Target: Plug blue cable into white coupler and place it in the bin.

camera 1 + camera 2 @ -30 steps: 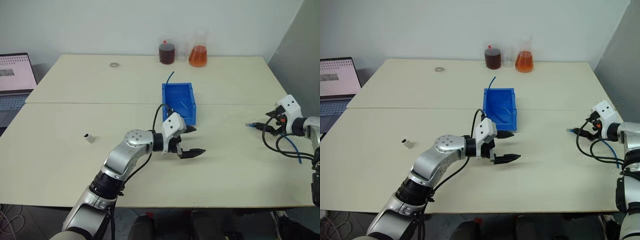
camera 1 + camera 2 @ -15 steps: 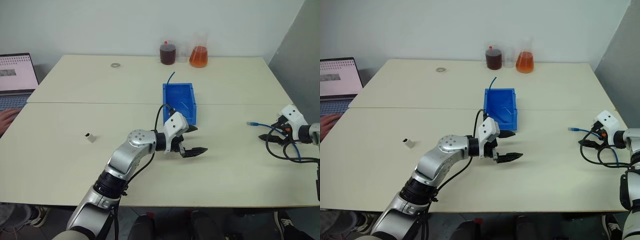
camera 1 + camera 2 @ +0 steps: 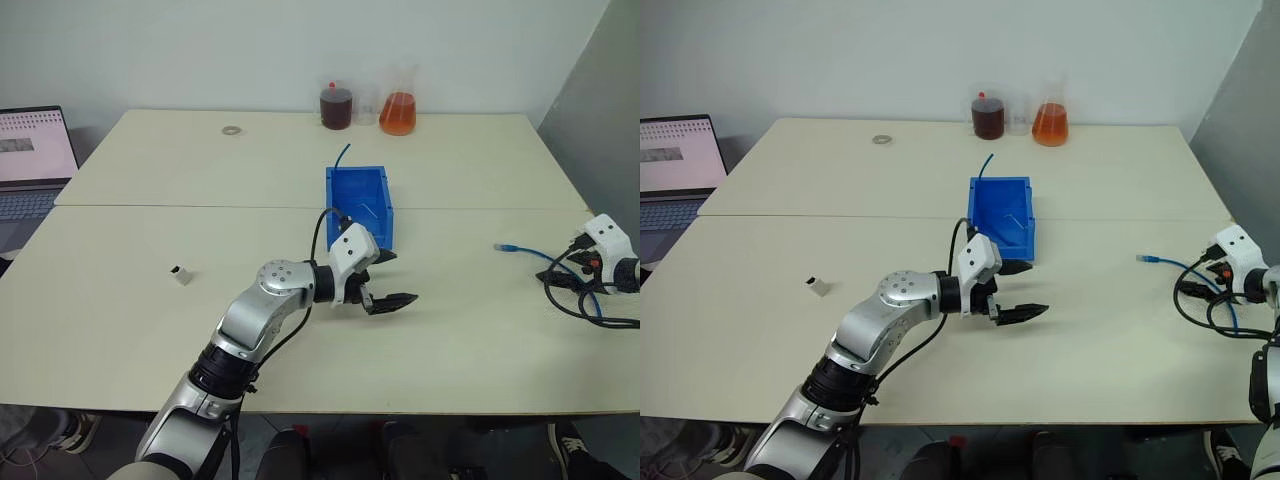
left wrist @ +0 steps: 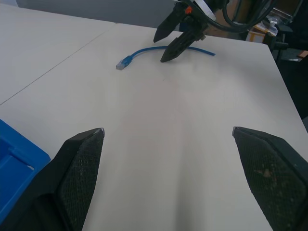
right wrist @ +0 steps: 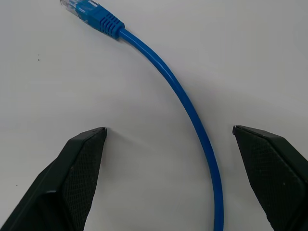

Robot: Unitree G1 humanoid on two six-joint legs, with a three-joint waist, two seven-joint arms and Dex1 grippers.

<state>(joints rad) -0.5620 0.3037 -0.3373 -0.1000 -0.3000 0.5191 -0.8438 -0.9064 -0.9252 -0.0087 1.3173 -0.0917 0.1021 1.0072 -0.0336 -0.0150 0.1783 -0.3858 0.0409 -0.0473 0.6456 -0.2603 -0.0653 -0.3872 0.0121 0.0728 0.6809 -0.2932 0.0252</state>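
Both my fingers reach down to the table on either side of the blue cable. My right gripper should close on it. Closing now would hold it.
The blue cable point(image 3: 530, 252) lies on the table at the right, its plug point(image 3: 503, 246) pointing toward the table's middle. My right gripper point(image 3: 568, 264) hangs open over the cable a little behind the plug. In the right wrist view the cable point(image 5: 192, 115) runs across the table between the spread fingers of the right gripper point(image 5: 168, 128). The white coupler point(image 3: 180, 275) sits alone at the left. The bin point(image 3: 329, 205) stands mid-table with a short blue stub point(image 3: 341, 155) sticking out. Just in front of the bin my left gripper point(image 3: 402, 277) is open and empty, pointing right.
A laptop point(image 3: 30, 150) stands at the left edge. A jar of dark liquid point(image 3: 335, 105) and a flask of orange liquid point(image 3: 397, 110) stand at the back. A small ring point(image 3: 232, 130) lies at the back, left of the bin. Black cables point(image 3: 585, 305) loop beside the right arm.
My right gripper has drawn back to the right, away from the plug, which stays on the table. The left arm has not moved. A person's hand by the laptop has gone.
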